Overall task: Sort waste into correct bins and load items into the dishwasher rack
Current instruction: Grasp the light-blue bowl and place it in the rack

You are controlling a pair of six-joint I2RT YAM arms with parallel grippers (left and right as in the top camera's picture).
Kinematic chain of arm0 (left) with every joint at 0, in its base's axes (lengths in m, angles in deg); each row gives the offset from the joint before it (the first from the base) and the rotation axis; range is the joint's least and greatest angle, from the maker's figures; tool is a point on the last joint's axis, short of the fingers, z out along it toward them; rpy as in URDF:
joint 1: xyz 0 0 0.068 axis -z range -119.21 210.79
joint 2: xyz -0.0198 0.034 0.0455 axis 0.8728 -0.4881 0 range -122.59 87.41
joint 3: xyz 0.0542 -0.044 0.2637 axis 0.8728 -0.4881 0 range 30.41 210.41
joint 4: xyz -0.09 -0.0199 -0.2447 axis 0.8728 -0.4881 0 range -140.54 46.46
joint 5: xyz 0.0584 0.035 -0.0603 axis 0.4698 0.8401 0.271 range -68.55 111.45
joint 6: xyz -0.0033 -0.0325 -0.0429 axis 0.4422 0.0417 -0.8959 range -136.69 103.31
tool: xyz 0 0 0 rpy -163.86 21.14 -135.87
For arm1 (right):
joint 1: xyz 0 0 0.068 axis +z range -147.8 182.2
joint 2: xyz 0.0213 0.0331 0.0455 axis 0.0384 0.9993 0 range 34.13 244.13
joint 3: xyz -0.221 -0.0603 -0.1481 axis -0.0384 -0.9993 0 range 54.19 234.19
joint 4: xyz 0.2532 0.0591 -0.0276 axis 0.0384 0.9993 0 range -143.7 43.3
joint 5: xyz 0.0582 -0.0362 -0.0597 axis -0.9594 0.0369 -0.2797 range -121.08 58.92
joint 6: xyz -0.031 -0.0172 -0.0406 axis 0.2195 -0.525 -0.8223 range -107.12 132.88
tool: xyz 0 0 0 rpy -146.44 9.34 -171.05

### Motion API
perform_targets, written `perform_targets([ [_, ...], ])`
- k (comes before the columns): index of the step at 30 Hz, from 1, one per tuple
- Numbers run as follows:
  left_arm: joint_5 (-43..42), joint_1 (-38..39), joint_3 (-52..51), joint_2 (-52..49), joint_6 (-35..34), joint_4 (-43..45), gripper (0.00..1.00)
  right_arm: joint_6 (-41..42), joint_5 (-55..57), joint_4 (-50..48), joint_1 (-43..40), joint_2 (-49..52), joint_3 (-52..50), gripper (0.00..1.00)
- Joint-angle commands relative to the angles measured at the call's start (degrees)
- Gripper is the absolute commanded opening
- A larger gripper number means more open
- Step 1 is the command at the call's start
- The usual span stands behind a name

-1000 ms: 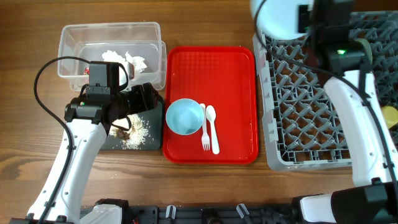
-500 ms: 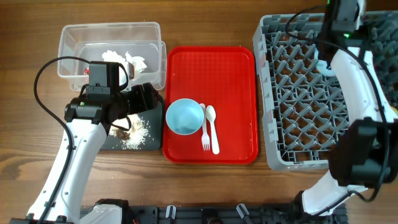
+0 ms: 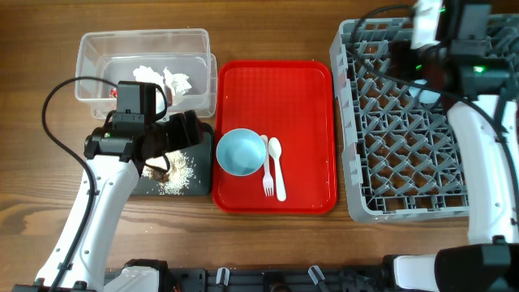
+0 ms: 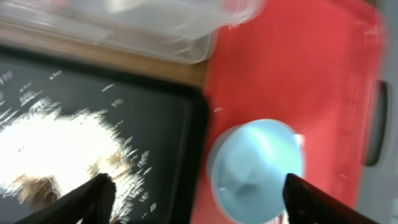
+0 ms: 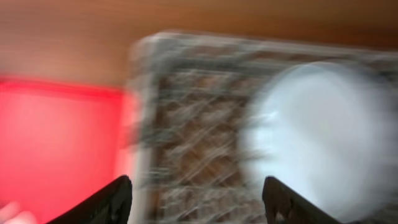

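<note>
The pale blue bowl [image 3: 241,152] needs its body free for loading, so my right gripper should reach it and grab its rim on the side facing the rack.
A pale blue bowl [image 3: 241,152] sits on the red tray [image 3: 276,89], with a white fork [image 3: 267,172] and spoon [image 3: 277,166] beside it. My left gripper [image 3: 193,130] hangs open over the black tray's right edge. Its fingertips straddle that edge and the bowl [image 4: 258,165] without touching either. Food scraps [image 3: 174,170] lie on the black tray [image 3: 200,185]. Tissue [image 3: 172,79] and a red wrapper [image 3: 113,92] lie in the clear tub [image 3: 146,45]. My right gripper [image 5: 202,208] is open above the grey rack [image 3: 405,154]. A blurred pale blue plate [image 5: 317,130] rests in the rack, to the right of the fingers.
The red tray [image 5: 56,137] lies directly left of the rack [image 5: 186,124]. The clear tub [image 4: 155,25] and black tray [image 4: 124,112] sit close together left of the red tray [image 4: 298,62]. Bare wooden table runs along the front edge.
My right arm has swung across the rack's far side. The plate that it held high a second ago now lies in the rack, and the right jaws have opened. My left arm has stayed put.
</note>
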Motion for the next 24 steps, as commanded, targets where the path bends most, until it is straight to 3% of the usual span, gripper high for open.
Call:
perform_targets([
  [1,11.5,-0.4,0.1,0.7,-8.9,-4.0,0.92,5.7,-18.8,5.0,7.0,5.0,-0.3,0.69],
  [5,12.0,-0.4,0.1,0.7,-12.1,-5.0,0.97,5.9,-18.7,10.6,20.0,14.3,-0.3,0.68],
  [11,12.0,-0.4,0.1,0.7,-12.2,-5.2,1.00,15.2,-16.6,8.3,32.6,27.3,-0.3,0.49],
  [13,12.0,-0.4,0.1,0.7,-12.2,-5.2,1.00,17.5,-16.2,6.6,34.6,30.0,-0.3,0.35],
  [14,12.0,-0.4,0.1,0.7,-12.2,-5.2,1.00,21.0,-13.3,5.9,35.0,30.6,-0.3,0.20],
  [16,12.0,-0.4,0.1,0.7,-12.2,-5.2,1.00,24.1,-8.6,4.7,34.9,30.5,-0.2,0.04],
  [20,12.0,-0.4,0.1,0.7,-12.2,-5.2,1.00,23.3,-5.3,5.9,31.6,25.9,2.6,0.04],
  [24,12.0,-0.4,0.1,0.7,-12.2,-5.1,1.00,15.8,7.7,4.0,23.6,11.6,7.7,0.04],
])
